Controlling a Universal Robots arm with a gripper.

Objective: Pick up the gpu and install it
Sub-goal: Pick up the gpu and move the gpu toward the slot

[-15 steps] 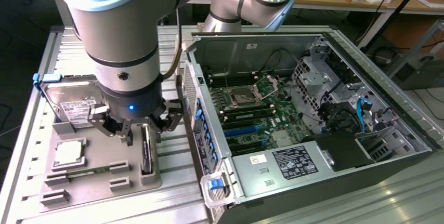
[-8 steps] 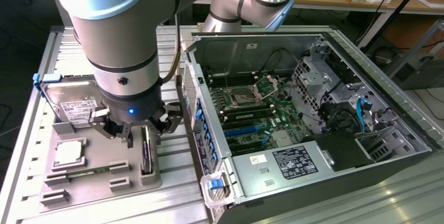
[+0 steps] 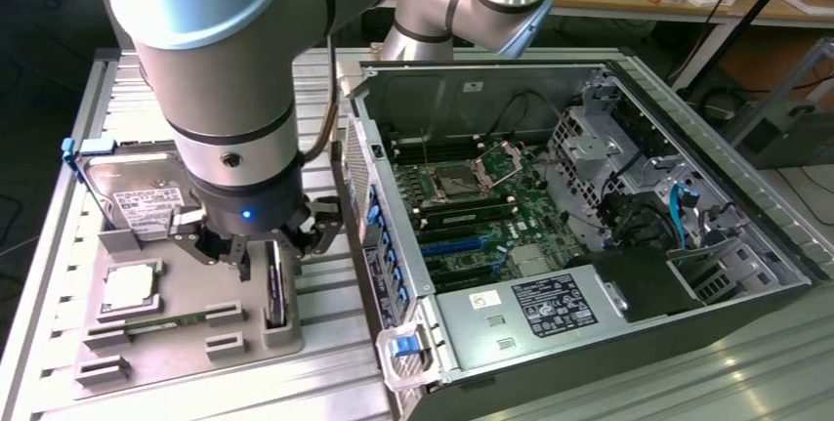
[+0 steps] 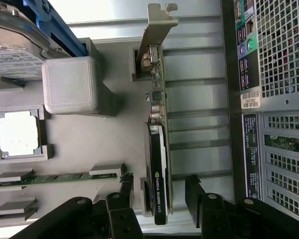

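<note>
My gripper's fingers are above the card's black cooler and would miss the cooler if they closed now. My gripper needs to lower to the cooler before it closes on it.
The gpu is a thin dark card with a silver bracket at one end. It stands on edge in a slot of the grey holder tray. My gripper is open, with one finger on each side of the card's black cooler end and a gap on both sides. In the exterior view the gripper hangs low over the gpu at the tray's right side. Nothing is held.
The tray also carries a hard drive, a processor and a memory stick. An open computer case lies just to the exterior view's right. Its motherboard is exposed, and its perforated rear wall is close beside the gpu.
</note>
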